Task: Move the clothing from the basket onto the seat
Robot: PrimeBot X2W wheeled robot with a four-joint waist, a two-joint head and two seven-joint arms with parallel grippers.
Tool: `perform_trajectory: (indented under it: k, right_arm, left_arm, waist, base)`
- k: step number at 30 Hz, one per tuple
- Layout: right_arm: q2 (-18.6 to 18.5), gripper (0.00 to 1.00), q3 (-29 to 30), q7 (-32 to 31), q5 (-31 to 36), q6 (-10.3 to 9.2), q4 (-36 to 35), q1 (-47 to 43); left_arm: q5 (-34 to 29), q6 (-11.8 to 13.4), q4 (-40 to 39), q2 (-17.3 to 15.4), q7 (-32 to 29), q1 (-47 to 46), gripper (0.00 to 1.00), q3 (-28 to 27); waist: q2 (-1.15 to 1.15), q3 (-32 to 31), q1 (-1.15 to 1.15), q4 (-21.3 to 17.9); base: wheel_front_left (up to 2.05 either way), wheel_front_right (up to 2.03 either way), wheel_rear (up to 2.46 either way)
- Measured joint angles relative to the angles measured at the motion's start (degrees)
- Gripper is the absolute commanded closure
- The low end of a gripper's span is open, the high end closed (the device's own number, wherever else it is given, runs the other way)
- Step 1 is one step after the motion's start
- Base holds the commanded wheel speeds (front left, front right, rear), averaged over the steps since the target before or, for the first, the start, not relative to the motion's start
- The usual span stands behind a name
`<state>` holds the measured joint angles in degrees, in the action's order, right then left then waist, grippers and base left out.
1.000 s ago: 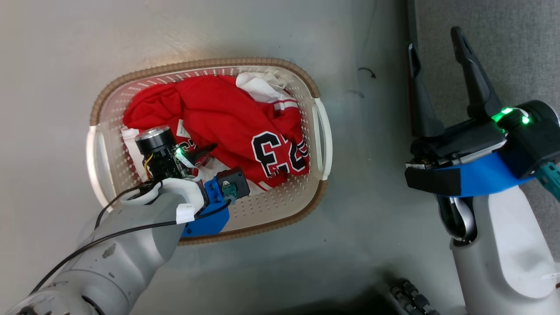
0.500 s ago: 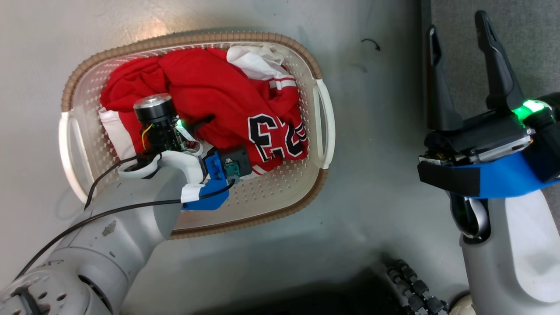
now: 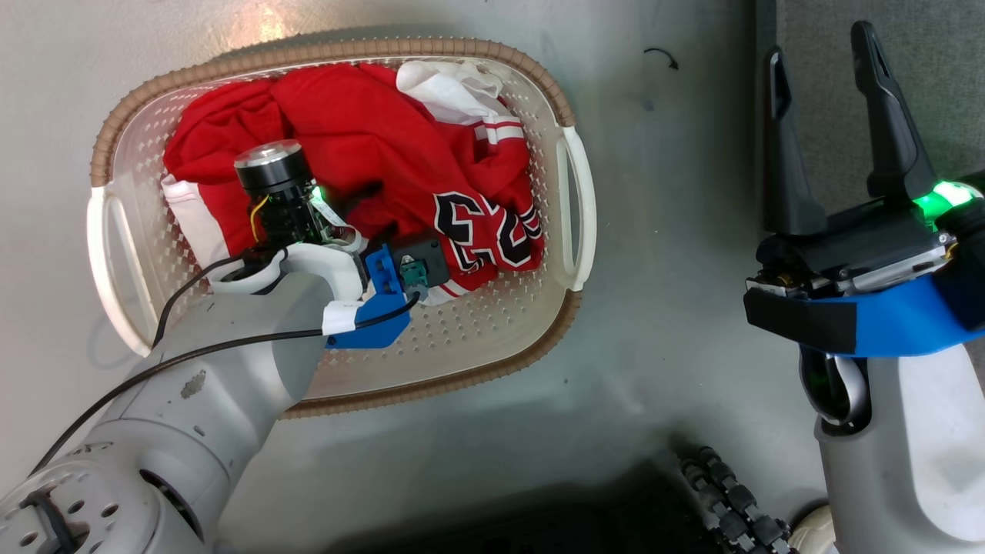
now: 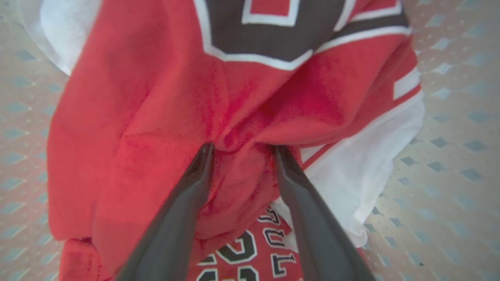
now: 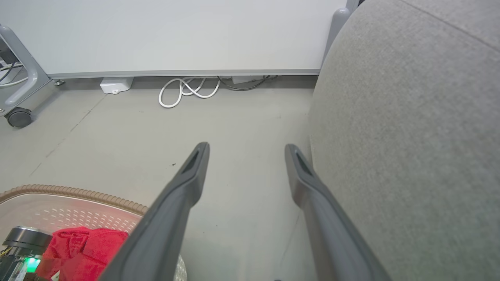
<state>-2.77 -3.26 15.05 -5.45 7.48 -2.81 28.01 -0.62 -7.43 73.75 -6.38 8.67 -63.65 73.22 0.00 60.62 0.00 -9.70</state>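
Observation:
The robot's left gripper will next grab the red clothing by a raised fold point(image 4: 242, 161) between its fingers, because the rest of the clothing lies loose.
The clothing point(image 3: 369, 146), a red jersey with a black-and-white "23" and some white fabric, lies bunched in the cream basket point(image 3: 385, 48) with a brown rim. My left arm reaches down into the basket. In the left wrist view my left gripper point(image 4: 242, 148) is open, its fingertips pressed into the red clothing point(image 4: 156, 117) with a raised fold between them. My right gripper point(image 3: 819, 46) hangs open and empty to the right of the basket, over the edge of the grey seat point(image 3: 923, 77). The right wrist view has the right gripper point(image 5: 246, 148) beside the seat point(image 5: 410, 136).
Grey floor surrounds the basket point(image 5: 58, 191). Beyond it stands a pale partition panel point(image 5: 175, 35) with a caster wheel point(image 5: 17, 117), and a white cable point(image 5: 187, 89) loops under it. My wheeled base point(image 3: 731, 500) shows at the bottom.
The head camera has moved, so the basket sits higher and further left in the picture. My left gripper stays down in the red clothing. The right gripper has stayed open.

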Motion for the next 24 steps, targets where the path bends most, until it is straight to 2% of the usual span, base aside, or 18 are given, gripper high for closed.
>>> perform_trajectory:
  k: [12, 18, 24]
  right_arm:
    - [0.0, 0.0, 0.2, 0.0, -0.2, 0.0, 0.0, 0.4]
    - [0.0, 0.0, 0.2, 0.0, -0.2, 0.0, 0.3, 0.8]
    - [0.0, 0.0, 0.4, 0.0, 0.0, 0.0, 1.5, 0.7]
  left_arm:
    - [2.0, 0.0, 0.1, 0.6, 2.4, 0.0, 1.0, 0.0]
    - [4.0, 0.1, 0.1, 1.1, 4.2, 0.9, 1.0, -0.7]
    - [7.8, 1.4, -0.7, 2.1, 5.9, 2.9, 1.0, -3.6]
  waist:
    - [0.0, -1.8, 0.0, 0.4]
    - [0.0, -4.7, 0.0, 1.0]
    - [0.0, -8.8, 0.0, 2.0]
  base:
    - [0.0, 0.0, 0.0]
    - [0.0, 0.0, 0.0]
    - [0.0, 0.0, 0.0]
